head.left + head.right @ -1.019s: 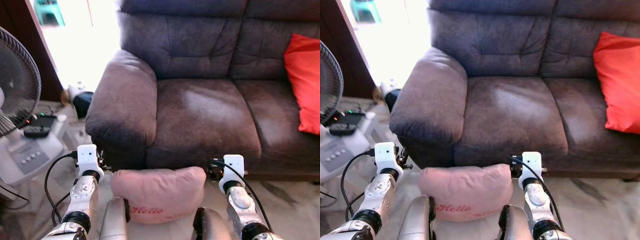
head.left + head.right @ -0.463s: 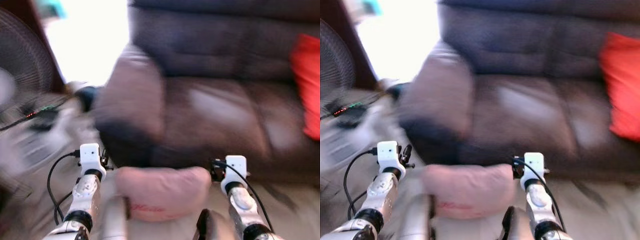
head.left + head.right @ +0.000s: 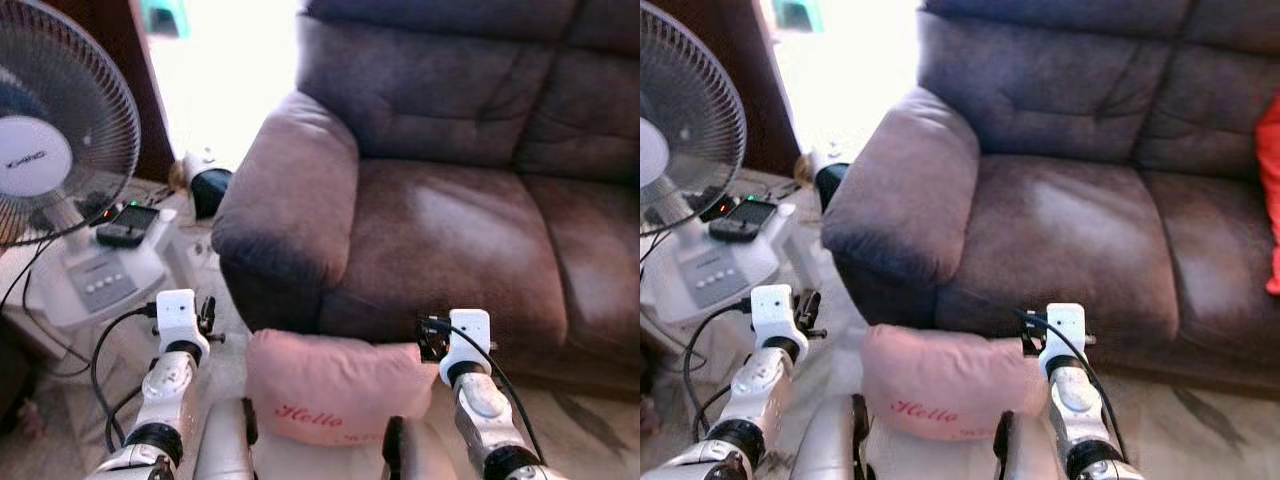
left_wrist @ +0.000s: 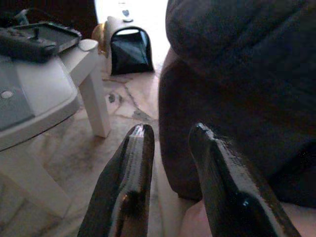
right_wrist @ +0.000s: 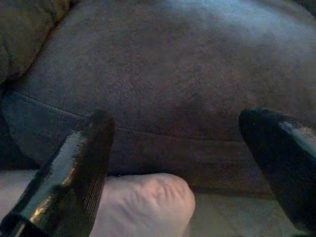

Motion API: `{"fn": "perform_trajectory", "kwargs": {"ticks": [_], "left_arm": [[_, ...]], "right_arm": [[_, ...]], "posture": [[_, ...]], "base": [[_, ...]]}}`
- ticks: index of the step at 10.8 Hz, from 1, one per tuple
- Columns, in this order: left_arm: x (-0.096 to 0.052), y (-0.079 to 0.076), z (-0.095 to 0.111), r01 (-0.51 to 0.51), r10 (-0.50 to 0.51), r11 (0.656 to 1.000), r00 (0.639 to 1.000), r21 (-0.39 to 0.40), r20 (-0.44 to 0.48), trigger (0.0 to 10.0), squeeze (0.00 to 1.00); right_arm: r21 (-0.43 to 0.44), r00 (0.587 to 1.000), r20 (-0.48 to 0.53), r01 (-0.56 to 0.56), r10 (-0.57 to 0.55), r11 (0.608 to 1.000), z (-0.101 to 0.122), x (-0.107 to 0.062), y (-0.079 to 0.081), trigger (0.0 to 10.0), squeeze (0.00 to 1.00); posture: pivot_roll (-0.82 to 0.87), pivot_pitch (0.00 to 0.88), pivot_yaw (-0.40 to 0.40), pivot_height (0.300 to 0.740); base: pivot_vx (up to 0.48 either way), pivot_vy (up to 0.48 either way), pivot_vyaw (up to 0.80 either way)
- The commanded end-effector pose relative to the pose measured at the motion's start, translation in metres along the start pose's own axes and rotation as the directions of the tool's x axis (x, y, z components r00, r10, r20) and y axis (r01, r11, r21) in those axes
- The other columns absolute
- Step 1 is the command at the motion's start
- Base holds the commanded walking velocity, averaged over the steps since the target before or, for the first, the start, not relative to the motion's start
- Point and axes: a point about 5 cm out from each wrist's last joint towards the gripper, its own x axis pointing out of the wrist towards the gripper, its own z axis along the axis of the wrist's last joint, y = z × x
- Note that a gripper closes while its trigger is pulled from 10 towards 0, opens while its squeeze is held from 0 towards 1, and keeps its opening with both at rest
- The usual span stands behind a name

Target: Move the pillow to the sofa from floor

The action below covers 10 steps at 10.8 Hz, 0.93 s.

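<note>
My right gripper should next grab the pillow by its top corner (image 3: 418,358). Then it can lift the pillow from the floor onto the sofa (image 3: 450,230).
A pink pillow (image 3: 340,385) with red "Hello" lettering sits loose between my two silver arms, low in front of the dark brown sofa (image 3: 450,230). It is level with the base of the seat, just ahead of the sofa's left armrest (image 3: 290,200). My left gripper (image 4: 170,136) has its fingers slightly apart with nothing between them; a pillow corner (image 4: 197,224) lies beside it. My right gripper (image 5: 182,128) stands wide open facing the seat front, with the pillow's end (image 5: 143,202) by one finger.
A standing fan (image 3: 50,150) on a white base, with a remote and phone (image 3: 130,225), stands at my left, cables trailing on the marble floor. A dark bag (image 3: 210,190) lies by the armrest. A red cushion (image 3: 1272,200) rests at the sofa's right end.
The whole view has swung left: the sofa has shifted right in the picture, more of the fan shows, and the red cushion has slid to the edge. The pillow stays between my arms.
</note>
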Motion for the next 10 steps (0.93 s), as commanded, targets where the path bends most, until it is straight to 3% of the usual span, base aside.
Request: {"fn": "perform_trajectory", "kwargs": {"ticks": [1, 5, 8, 10], "left_arm": [[0.0005, -0.0018, -0.0006, 0.008, -0.008, 1.000, 1.000, 0.002, -0.010, 10.0, 0.00], [-0.0004, -0.0042, -0.0034, 0.028, -0.028, 1.000, 0.999, -0.002, -0.025, 10.0, 0.00], [-0.0004, -0.0040, -0.0032, 0.030, -0.030, 1.000, 0.999, 0.000, -0.025, 10.0, 0.00], [-0.0003, -0.0049, -0.0034, 0.035, -0.035, 0.999, 0.999, 0.000, -0.026, 10.0, 0.00]], "right_arm": [[0.008, 1.000, -0.017, 0.010, -0.010, 1.000, -0.0030, -0.0009, -0.0023, 10.0, 0.00], [0.015, 0.996, -0.065, 0.054, -0.053, 0.998, -0.0080, -0.0013, -0.0056, 10.0, 0.00], [0.012, 0.996, -0.067, 0.054, -0.053, 0.998, -0.0071, -0.0005, -0.0063, 10.0, 0.00], [0.016, 0.998, -0.052, 0.044, -0.043, 0.999, -0.0059, -0.0006, -0.0053, 10.0, 0.00]], "posture": [[0.04, 0.045, -0.060, 0.582], [0.04, 0.047, -0.058, 0.582], [0.04, 0.047, -0.057, 0.532], [0.04, 0.046, -0.057, 0.532]], "base": [[0.000, 0.000, 0.00], [0.000, 0.000, 0.00], [0.000, 0.000, 0.00], [0.000, 0.000, 0.00]]}}
